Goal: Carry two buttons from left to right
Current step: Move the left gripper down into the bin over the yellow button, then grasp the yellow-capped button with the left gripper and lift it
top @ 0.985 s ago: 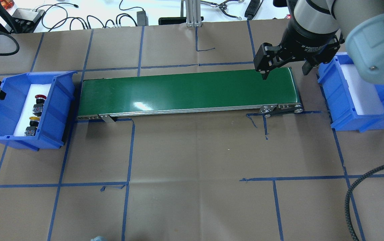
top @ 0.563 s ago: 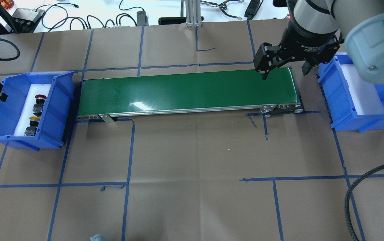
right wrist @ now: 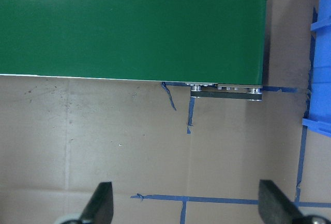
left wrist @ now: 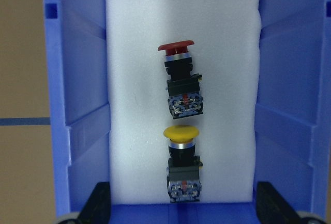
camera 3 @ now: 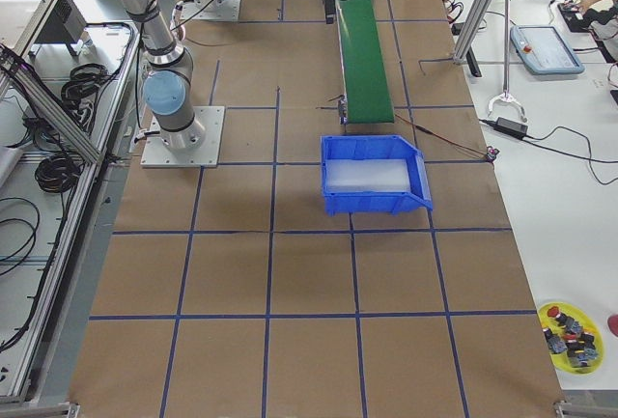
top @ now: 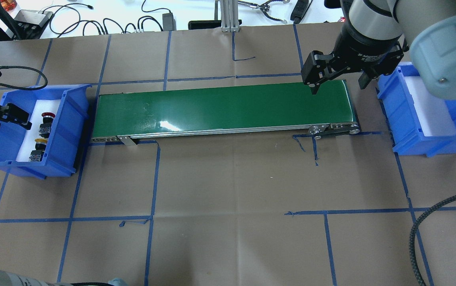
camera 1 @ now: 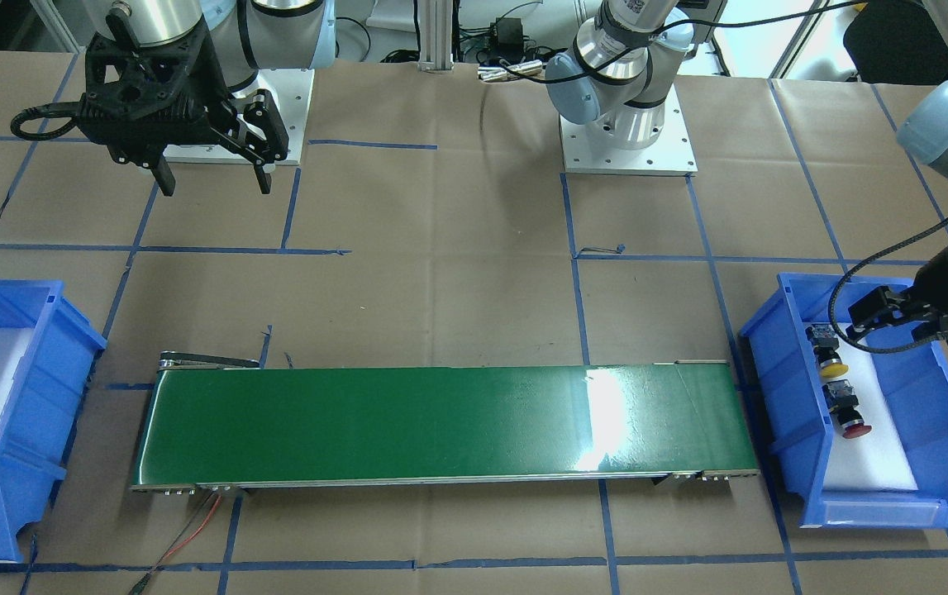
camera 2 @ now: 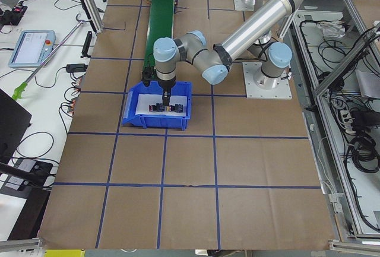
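Observation:
I need to move the yellow button onto the green conveyor (camera 1: pixel 445 426), so I should next grab the button by its black switch body (camera 1: pixel 822 339) with my left gripper.
The red button (top: pixel 47 115) and the yellow button (top: pixel 41 141) lie on white foam in the left blue bin (top: pixel 72 119). The left wrist view shows the red button (left wrist: pixel 176 45) above the yellow button (left wrist: pixel 181 132), caps pointing away. My left gripper (top: pixel 7 118) hovers open over that bin, beside the buttons and touching neither; its fingertips (left wrist: pixel 99 203) stand wide apart. From the front it (camera 1: pixel 895 324) hangs near the yellow button (camera 1: pixel 835 364), with the red button (camera 1: pixel 854 428) further on. My right gripper (top: pixel 337 85) is open and empty above the bare table in front of the green conveyor's (top: pixel 220 107) right end.
The right blue bin (top: pixel 410 131) holds only white foam. A black cable (top: pixel 418 226) loops at the near right of the table. Cables and tools lie along the far edge. A yellow dish of spare parts (camera 3: pixel 570 331) sits at a table corner.
My left gripper has moved to the right, from the view's left edge to over the left bin. The right arm and both buttons have not moved.

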You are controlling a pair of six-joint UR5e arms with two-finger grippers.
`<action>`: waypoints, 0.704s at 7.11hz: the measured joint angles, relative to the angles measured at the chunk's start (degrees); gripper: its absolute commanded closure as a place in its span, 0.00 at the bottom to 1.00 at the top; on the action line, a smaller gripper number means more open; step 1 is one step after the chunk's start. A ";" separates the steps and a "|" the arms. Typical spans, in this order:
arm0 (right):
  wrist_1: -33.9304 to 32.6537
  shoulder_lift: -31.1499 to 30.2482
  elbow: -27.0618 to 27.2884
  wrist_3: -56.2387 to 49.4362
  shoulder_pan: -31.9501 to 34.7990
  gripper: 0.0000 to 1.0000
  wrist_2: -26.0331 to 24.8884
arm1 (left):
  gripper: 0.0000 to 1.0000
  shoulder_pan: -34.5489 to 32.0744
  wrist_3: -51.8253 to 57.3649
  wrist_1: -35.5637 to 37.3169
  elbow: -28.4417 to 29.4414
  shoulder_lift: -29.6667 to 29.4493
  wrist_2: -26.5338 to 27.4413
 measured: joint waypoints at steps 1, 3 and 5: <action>0.00 0.00 0.03 -0.02 -0.02 0.00 -0.03 | 0.00 -0.08 -0.18 3.12 -1.70 -1.42 -0.08; 0.00 0.02 0.03 -0.16 -0.10 0.00 -0.03 | 0.00 -0.14 -0.28 6.47 -3.69 -3.60 -0.16; 0.00 0.07 0.00 -0.25 -0.14 0.00 -0.01 | 0.00 -0.11 -0.23 7.21 -4.72 -4.76 -0.05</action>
